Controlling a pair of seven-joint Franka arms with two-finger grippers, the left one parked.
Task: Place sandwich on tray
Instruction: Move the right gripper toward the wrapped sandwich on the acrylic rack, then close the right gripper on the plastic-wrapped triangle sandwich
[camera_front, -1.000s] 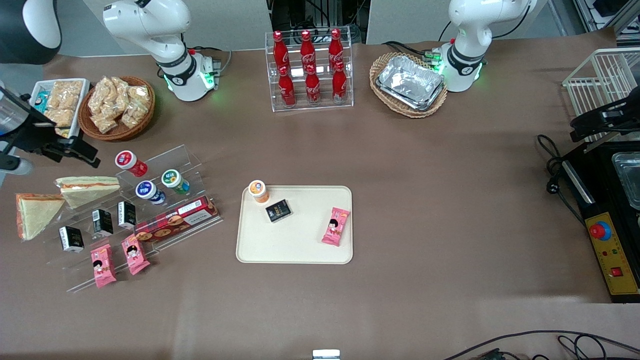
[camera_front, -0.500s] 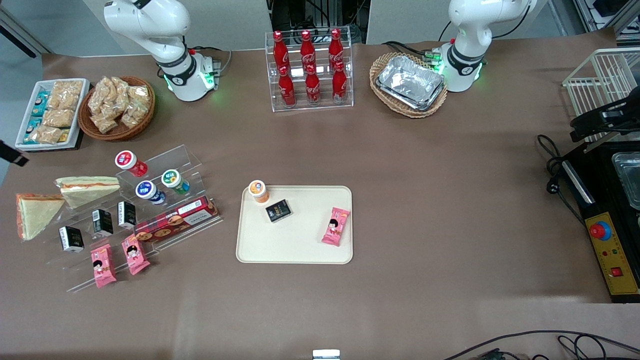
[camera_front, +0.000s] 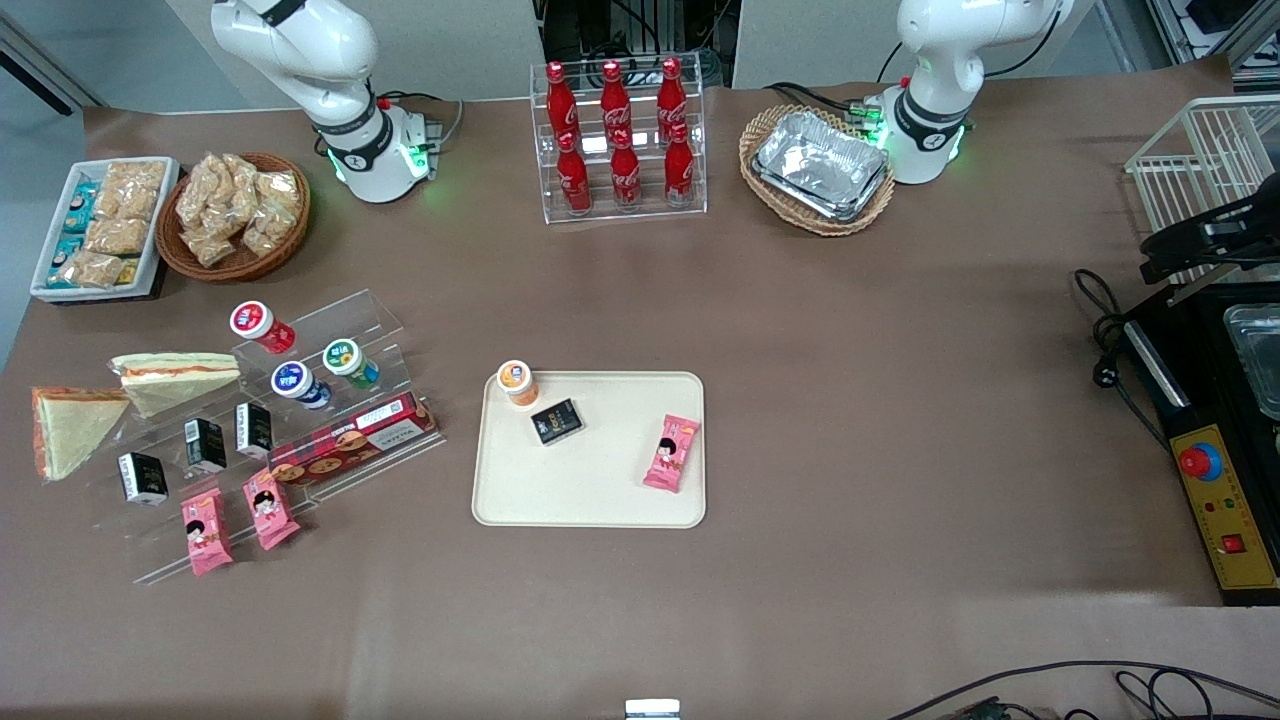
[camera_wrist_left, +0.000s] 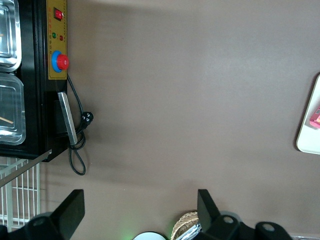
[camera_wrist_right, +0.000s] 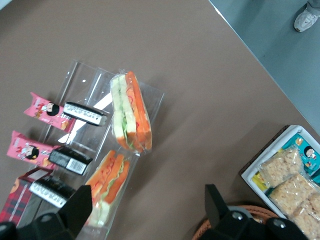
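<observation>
I need to place the wrapped sandwich on the tray (camera_front: 600, 480), so next I should pick it up with my right gripper by its sides on either side of the filling (camera_front: 74, 434).
The sandwich (camera_front: 75, 430) is a clear-wrapped wedge with a thick orange edge. It lies at the working arm's end of the table, on the acrylic shelf. In the right wrist view the sandwich (camera_wrist_right: 131, 112) shows its orange and green filling. The tray (camera_front: 600, 480) is cream-beige and lies mid-table; its edge shows in the left wrist view (camera_wrist_left: 307, 135). My right gripper (camera_wrist_right: 147, 209) is out of the front view. It hangs high above the table, open and empty, with the sandwich apart from its fingers.
A second wedge with a thin stripe (camera_front: 175, 375) lies beside the sandwich. The acrylic shelf (camera_front: 300, 440) holds cups, black boxes, a red box and pink snacks. The tray carries an orange cup (camera_front: 517, 382), a black box and a pink snack. A white snack tray (camera_front: 95, 225) and a basket (camera_front: 235, 215) stand farther from the front camera.
My right gripper was at the working arm's edge of the front view one second ago. It has since moved out of that view. Nothing on the table has moved.
</observation>
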